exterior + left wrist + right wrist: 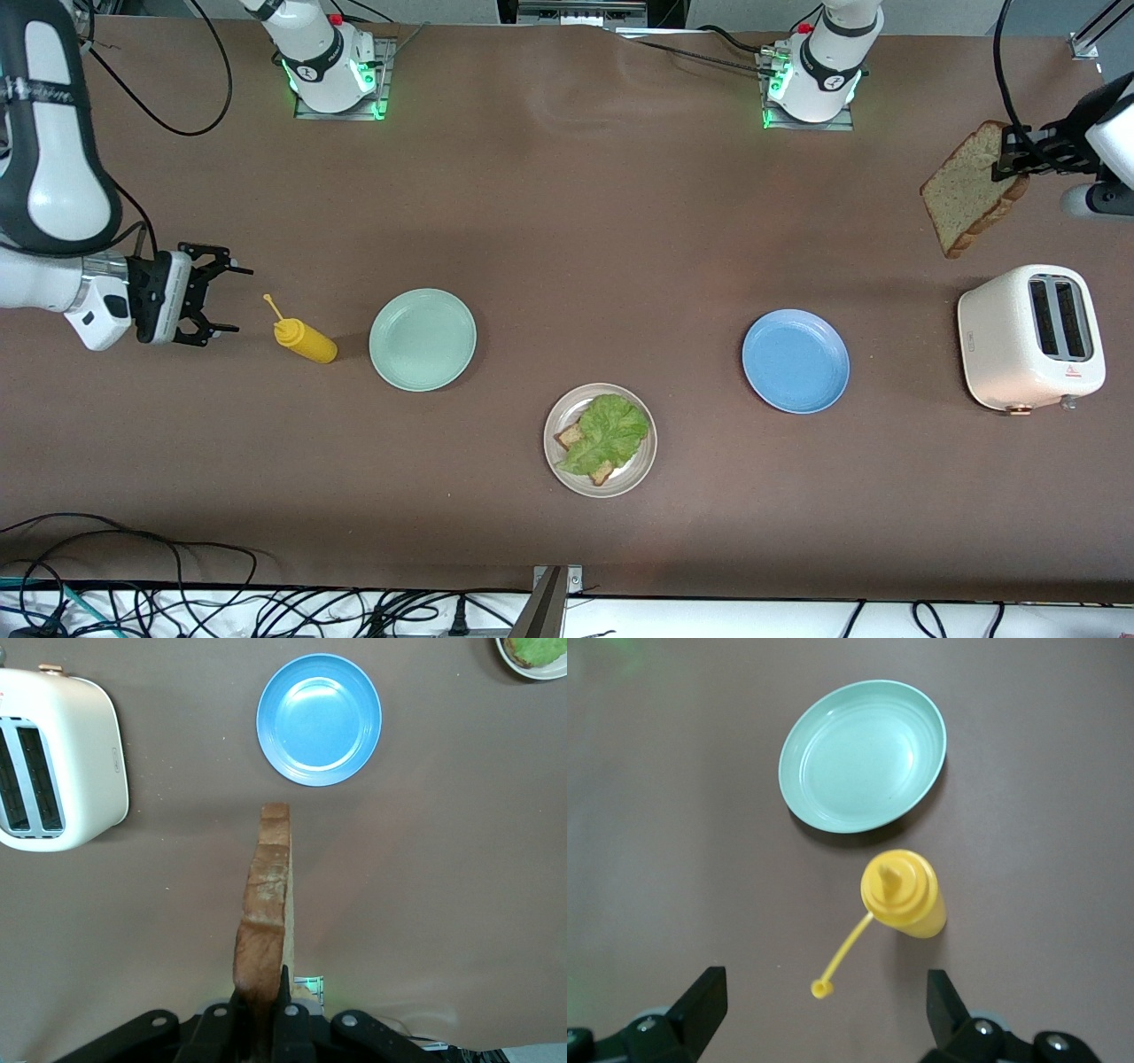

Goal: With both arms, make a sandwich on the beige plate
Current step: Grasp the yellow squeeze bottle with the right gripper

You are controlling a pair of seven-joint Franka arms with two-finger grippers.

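Observation:
I need to grab the yellow squeeze bottle by its body [308, 339] with my right gripper next, to add sauce to the sandwich on the beige plate [634, 478].
The beige plate [634, 478] lies nearest the front camera, mid-table. On it is a brown toast slice [569, 435] with a ruffled green lettuce leaf [607, 431] on top; the plate's edge [532, 666] also shows in the left wrist view. My left gripper [1014, 152] [260, 1014] is shut on the edge of a second toast slice [970, 195] [266, 904]. It holds the slice in the air over the table at the left arm's end, by the toaster. My right gripper [221, 297] [824, 1005] hangs open and empty beside a yellow squeeze bottle [306, 340] [904, 895].
A white two-slot toaster [1032, 337] [53, 762] stands at the left arm's end. A blue plate [796, 361] [319, 718] and a mint-green plate [423, 339] [864, 753] lie bare on either side of the beige one, a little farther from the camera. Cables run along the front edge.

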